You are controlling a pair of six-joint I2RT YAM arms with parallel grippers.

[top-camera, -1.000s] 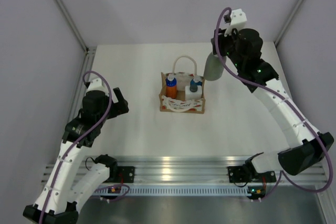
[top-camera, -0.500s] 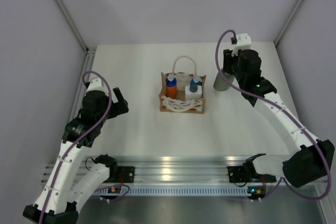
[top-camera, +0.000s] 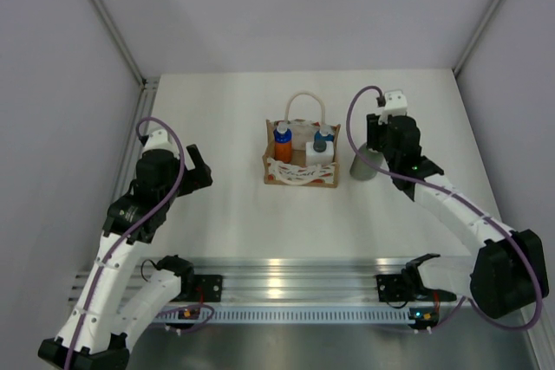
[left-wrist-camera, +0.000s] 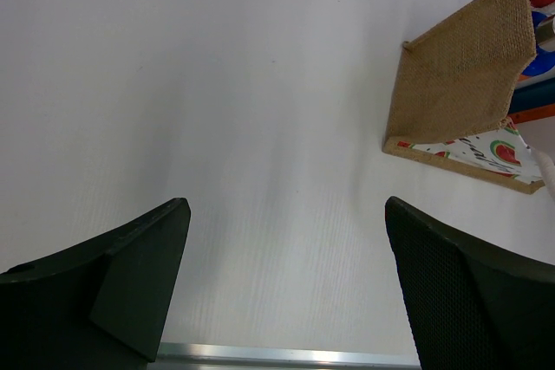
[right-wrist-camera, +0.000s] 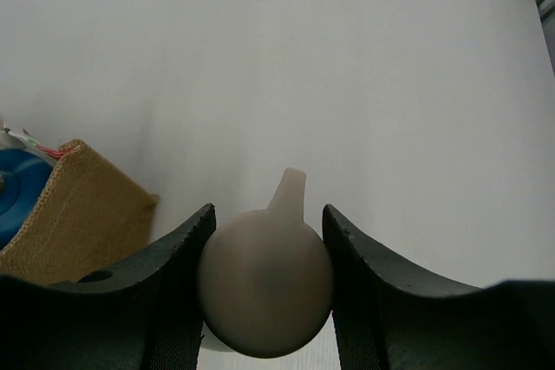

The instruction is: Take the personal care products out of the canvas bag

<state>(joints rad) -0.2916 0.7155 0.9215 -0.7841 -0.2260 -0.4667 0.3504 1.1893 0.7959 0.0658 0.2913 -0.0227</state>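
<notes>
My right gripper should open now, because the grey-green bottle [top-camera: 364,164] is upright and low over flat, empty table beside the bag. The bottle would stay standing.
The tan canvas bag [top-camera: 299,162] with white loop handles stands mid-table. In it are an orange bottle with a blue cap [top-camera: 283,142], a white bottle with a dark grey cap and, behind that, a blue bottle. My right gripper [top-camera: 375,146] is shut on the beige cap [right-wrist-camera: 265,288] of the taller grey-green bottle [top-camera: 364,164], which is upright just right of the bag, low over the table; I cannot tell if it touches. The bag's corner [right-wrist-camera: 74,214] shows at the left of the right wrist view. My left gripper [left-wrist-camera: 286,288] is open and empty, well left of the bag [left-wrist-camera: 464,84].
White walls and metal frame posts [top-camera: 104,19] enclose the table. An aluminium rail [top-camera: 286,288] runs along the near edge by the arm bases.
My right gripper has carried the grey-green bottle down and toward the near side, from the back right of the bag to beside its right wall. The left arm has not moved.
</notes>
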